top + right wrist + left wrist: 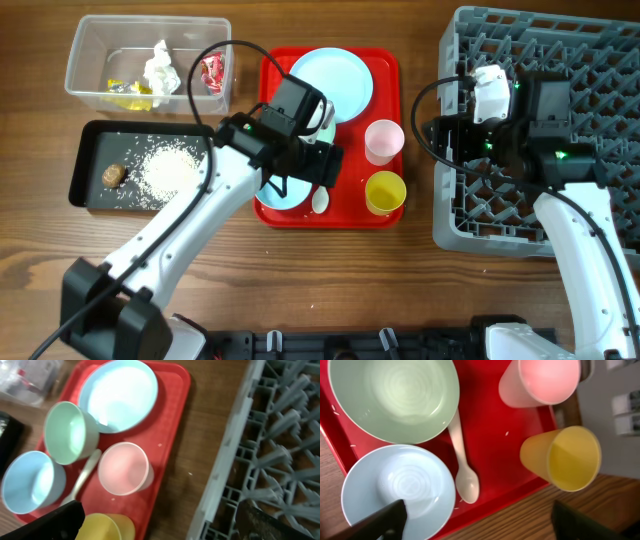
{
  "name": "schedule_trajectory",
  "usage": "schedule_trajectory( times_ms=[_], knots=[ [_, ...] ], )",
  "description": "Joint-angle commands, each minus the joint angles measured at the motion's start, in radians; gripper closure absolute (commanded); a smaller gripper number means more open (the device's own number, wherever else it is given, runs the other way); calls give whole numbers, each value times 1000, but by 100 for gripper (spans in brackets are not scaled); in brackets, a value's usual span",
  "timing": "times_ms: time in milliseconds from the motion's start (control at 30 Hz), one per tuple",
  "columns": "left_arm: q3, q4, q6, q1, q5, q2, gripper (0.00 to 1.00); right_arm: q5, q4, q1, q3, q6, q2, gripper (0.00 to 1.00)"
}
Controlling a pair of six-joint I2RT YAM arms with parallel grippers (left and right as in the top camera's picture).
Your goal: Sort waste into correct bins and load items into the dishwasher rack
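I should next pinch the green bowl by its rim with my right gripper, so its body stays free to load into the dishwasher rack.
The red tray holds a light-blue plate, a pink cup, a yellow cup, a white spoon and two bowls. One bowl shows partly under my left arm. In the left wrist view I see both bowls, the spoon, the pink cup and the yellow cup. My left gripper is open and empty above the tray's front edge. My right gripper is open and empty between the tray and the grey rack.
The clear tub at the back left holds a white tissue, a yellow wrapper and a red wrapper. The black tray in front of it holds rice and a brown lump.
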Motion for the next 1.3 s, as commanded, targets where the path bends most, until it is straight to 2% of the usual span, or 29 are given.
schedule_trajectory(
  times_ms=[0, 167, 233, 267, 333, 467, 567, 667, 767, 867, 1200, 1267],
  knots=[
    [17, 42, -3, 15, 11, -56, 0, -59, 22, 0, 6, 8, 10, 0],
    [16, 105, -4, 60, -5, -43, 0, -115, 13, 7, 6, 9, 10, 0],
    [16, 97, -12, 75, -65, -35, 0, -115, 16, 29, 6, 36, 10, 0],
    [16, 93, -61, 92, -113, -35, 0, -118, 21, 50, 8, 63, 10, 0],
    [17, 98, -135, 178, -148, -35, 0, -98, 35, 128, 24, 101, 10, 0],
    [17, 105, -135, 372, -122, -35, 0, 95, 39, 294, 145, 226, 20, 0],
    [17, 106, -135, 500, -77, -35, 0, 170, 39, 377, 275, 241, 111, 0],
    [17, 103, -135, 581, -35, -35, 0, 184, 1, 407, 393, 232, 280, 0],
    [16, 76, -135, 602, -36, -35, 0, 163, -47, 412, 472, 216, 460, 0],
    [16, 74, -135, 602, -36, -35, 0, 161, -43, 414, 472, 187, 530, 0],
    [16, 74, -135, 602, -36, -35, 0, 173, 87, 476, 468, 29, 669, 21],
    [16, 74, -135, 602, -36, -35, 0, 196, 112, 483, 468, 22, 719, 30]
  ],
)
